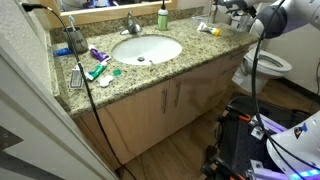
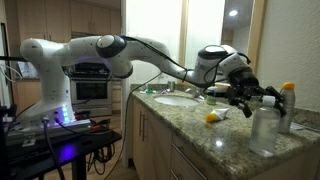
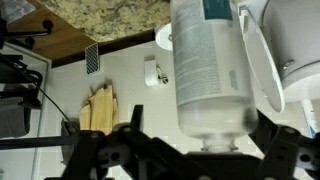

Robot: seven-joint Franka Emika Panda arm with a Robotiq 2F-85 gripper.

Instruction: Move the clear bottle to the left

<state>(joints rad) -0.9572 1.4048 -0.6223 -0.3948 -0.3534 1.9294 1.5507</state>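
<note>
My open fingers are past the bottle's cap (image 3: 218,145) and on both sides of the clear bottle's neck. It is time for my gripper to close on the clear bottle.
The clear bottle (image 2: 265,131) stands upright on the granite counter (image 2: 200,130) near its end. In the wrist view it (image 3: 210,70) fills the middle, with a teal-and-white label and its neck towards the palm. My gripper (image 2: 256,97) is around the bottle's top, with one finger on each side of the neck. The fingers (image 3: 205,140) are spread wide and neither presses on the bottle. In an exterior view the gripper (image 1: 240,14) is over the counter's far corner and the bottle is hard to make out behind it.
A white sink (image 1: 146,49) with a faucet (image 1: 131,24) is set in the counter. A small green bottle (image 1: 163,17) stands behind it. Small toiletries (image 1: 95,65) lie at one end and a yellow item (image 2: 211,118) near the bottle. A toilet (image 1: 270,62) stands past the counter's end.
</note>
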